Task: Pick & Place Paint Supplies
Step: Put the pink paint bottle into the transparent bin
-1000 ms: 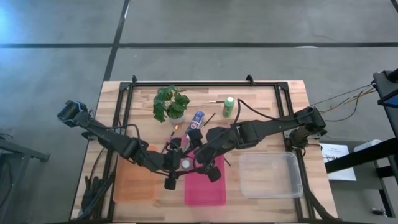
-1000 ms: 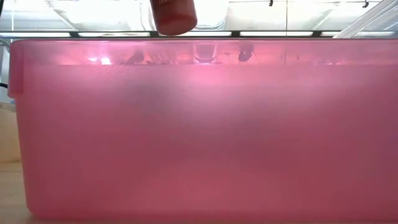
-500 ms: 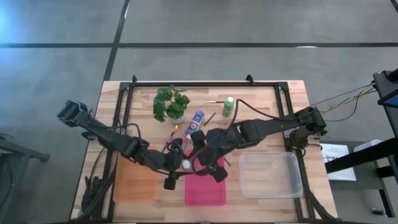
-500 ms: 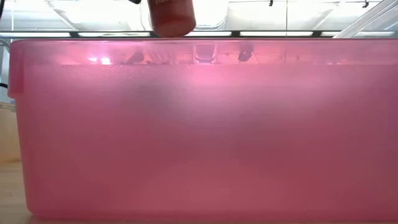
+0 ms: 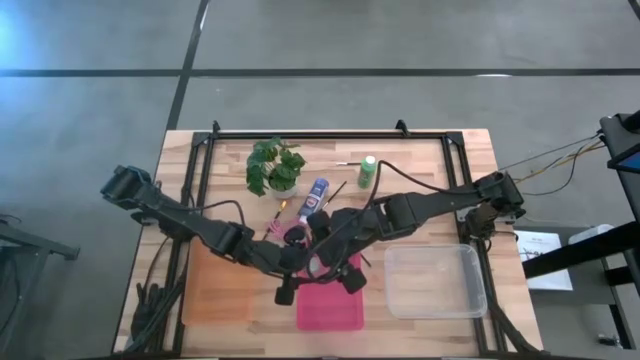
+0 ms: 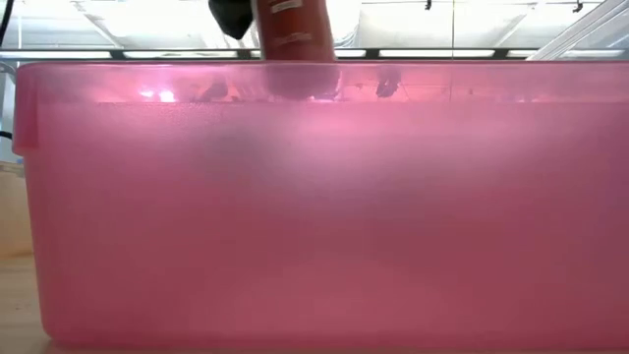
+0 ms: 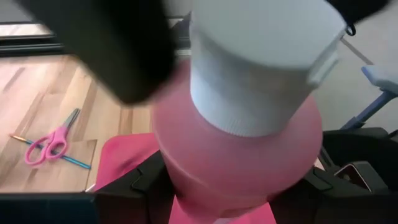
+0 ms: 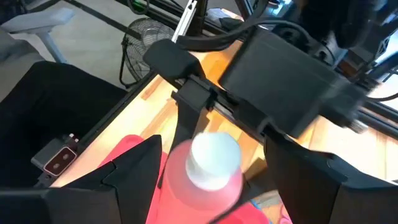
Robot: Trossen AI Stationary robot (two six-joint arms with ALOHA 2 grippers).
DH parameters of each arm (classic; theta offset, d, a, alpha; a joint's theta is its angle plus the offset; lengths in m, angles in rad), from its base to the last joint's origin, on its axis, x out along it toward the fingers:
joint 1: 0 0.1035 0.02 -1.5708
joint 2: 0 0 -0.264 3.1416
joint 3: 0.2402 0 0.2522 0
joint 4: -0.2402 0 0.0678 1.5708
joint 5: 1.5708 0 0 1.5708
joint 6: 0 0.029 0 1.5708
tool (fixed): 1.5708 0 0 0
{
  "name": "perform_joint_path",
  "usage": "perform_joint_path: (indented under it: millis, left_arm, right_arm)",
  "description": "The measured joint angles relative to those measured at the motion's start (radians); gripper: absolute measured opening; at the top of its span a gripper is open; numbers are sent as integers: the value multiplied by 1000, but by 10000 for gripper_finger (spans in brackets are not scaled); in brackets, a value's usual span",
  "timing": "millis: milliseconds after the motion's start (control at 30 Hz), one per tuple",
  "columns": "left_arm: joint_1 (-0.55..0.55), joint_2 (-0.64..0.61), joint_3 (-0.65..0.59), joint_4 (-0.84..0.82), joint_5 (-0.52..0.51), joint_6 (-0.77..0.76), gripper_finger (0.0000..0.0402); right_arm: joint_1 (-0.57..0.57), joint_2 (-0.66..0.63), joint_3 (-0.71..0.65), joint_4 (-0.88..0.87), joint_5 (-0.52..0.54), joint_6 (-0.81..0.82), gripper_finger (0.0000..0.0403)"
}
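The pink-red paint bottle has to go over to the clear bin, so the right gripper needs to grab the bottle by its white cap (image 8: 213, 158) next.
A pink-red paint bottle (image 7: 242, 155) with a white cap (image 8: 213, 158) hangs over the pink bin (image 6: 314, 206), and my left gripper (image 5: 300, 268) is shut on it. In the low view the bottle's lower end (image 6: 295, 79) is just below the bin's rim. My right gripper (image 8: 214, 180) is open, with one finger on either side of the same bottle, and appears not to touch it. On the table's far part, a green bottle (image 5: 368, 170) stands upright and a blue-and-white bottle (image 5: 318, 194) lies on its side. Pink-handled scissors (image 7: 48, 142) lie across a thin brush. My left gripper pinches the bottle's body (image 7: 180, 177), below its shoulder, between its two fingers (image 7: 140, 183). The fingers come slanting down from the table's left. The bottle hangs nearly upright, cap up, clear of the table, with its bottom inside the pink bin's rim.
A potted plant (image 5: 275, 168) stands at the far left of the work area. A clear bin (image 5: 435, 280) sits at the right and an orange tray (image 5: 215, 292) left of the pink bin. A thin brush (image 5: 350, 163) lies near the green bottle.
My left gripper has gone down and a little toward the table's right edge with the bottle. The bottle was above the pink bin's rim; now its lower end is below the rim. My right gripper has tipped slightly and stays open.
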Motion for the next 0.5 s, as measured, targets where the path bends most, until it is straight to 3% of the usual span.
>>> perform_joint_path:
  millis: [500]
  left_arm:
    - [21, 15, 11, 48, 53, 27, 211]
  right_arm:
    - [0, 0, 0, -29, -6, 26, 276]
